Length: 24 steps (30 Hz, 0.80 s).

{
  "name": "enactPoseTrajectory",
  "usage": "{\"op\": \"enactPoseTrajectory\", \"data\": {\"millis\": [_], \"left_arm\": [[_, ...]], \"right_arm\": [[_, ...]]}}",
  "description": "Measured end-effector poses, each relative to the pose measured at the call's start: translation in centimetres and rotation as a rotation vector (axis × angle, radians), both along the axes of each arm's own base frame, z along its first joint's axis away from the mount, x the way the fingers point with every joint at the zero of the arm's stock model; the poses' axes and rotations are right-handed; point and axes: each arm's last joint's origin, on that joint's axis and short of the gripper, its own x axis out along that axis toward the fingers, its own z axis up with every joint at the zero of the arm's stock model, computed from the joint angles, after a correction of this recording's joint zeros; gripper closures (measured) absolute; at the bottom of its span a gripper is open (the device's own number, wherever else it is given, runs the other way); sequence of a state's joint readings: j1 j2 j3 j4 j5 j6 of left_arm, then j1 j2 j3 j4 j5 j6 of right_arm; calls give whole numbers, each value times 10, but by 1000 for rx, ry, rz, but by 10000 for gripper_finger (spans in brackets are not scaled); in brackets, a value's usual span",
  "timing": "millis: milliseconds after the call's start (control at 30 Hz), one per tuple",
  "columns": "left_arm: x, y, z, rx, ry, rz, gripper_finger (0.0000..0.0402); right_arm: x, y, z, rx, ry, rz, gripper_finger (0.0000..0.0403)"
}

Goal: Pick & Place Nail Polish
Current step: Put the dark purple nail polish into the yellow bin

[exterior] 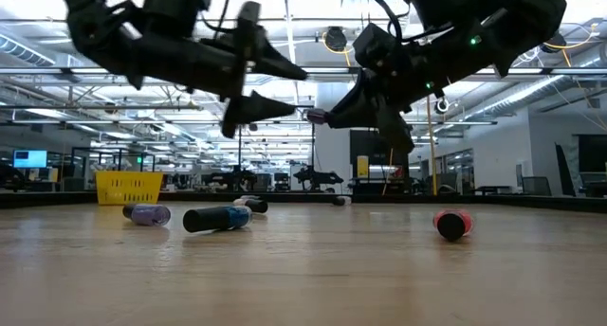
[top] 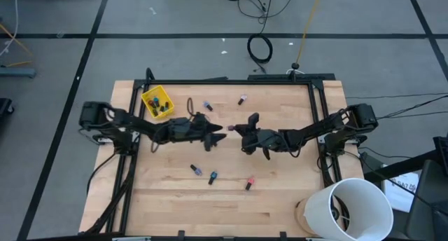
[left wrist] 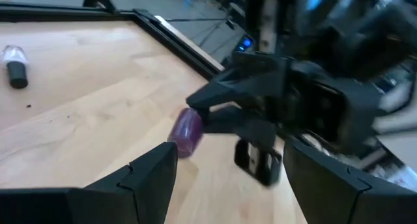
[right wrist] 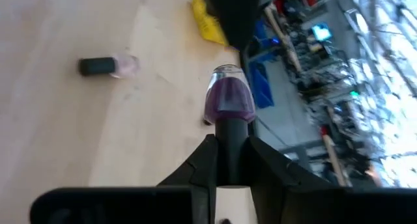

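The left gripper grabs the purple nail polish bottle by its glass body (top: 231, 128) (left wrist: 186, 133) next, to take the bottle over from my right gripper.
My right gripper (top: 236, 129) is above the middle of the table, shut on a purple nail polish bottle (right wrist: 228, 97), which also shows in the left wrist view (left wrist: 187, 131). My left gripper (top: 218, 134) faces it from the table's left. It is open and empty, its fingertips just short of the bottle; in the low view (exterior: 281, 89) both grippers hang well above the table. Three bottles (top: 196, 169) (top: 213, 176) (top: 248, 183) lie on their sides nearer the front, two more (top: 208, 106) (top: 242, 99) toward the far edge. My right gripper pinches the bottle's dark cap (right wrist: 228, 129) between its two fingers. The fingers come about level from the table's right and lie along the bottle. The purple glass body sticks out past the fingertips toward my left gripper, lifted clear of the table.
A small yellow bin (top: 157, 102) with several bottles in it stands at the far left. A white bucket (top: 353, 207) stands off the table's near right corner. A black frame (top: 231, 80) runs along the far and side edges.
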State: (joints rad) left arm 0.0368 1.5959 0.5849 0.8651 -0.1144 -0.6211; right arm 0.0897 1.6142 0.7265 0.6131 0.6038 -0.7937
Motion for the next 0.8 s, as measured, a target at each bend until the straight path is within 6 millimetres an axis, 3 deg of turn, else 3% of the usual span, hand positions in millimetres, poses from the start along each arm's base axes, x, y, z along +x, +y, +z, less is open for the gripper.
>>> {"op": "enactPoseTrajectory", "data": {"millis": [233, 800], "left_arm": [[27, 4, -4, 2, 21, 63, 131], [29, 4, -3, -7, 19, 73, 131]], "right_arm": [[-2, 7, -1, -59, 20, -37, 356], [-3, 19, 16, -47, -68, 21, 356]]}}
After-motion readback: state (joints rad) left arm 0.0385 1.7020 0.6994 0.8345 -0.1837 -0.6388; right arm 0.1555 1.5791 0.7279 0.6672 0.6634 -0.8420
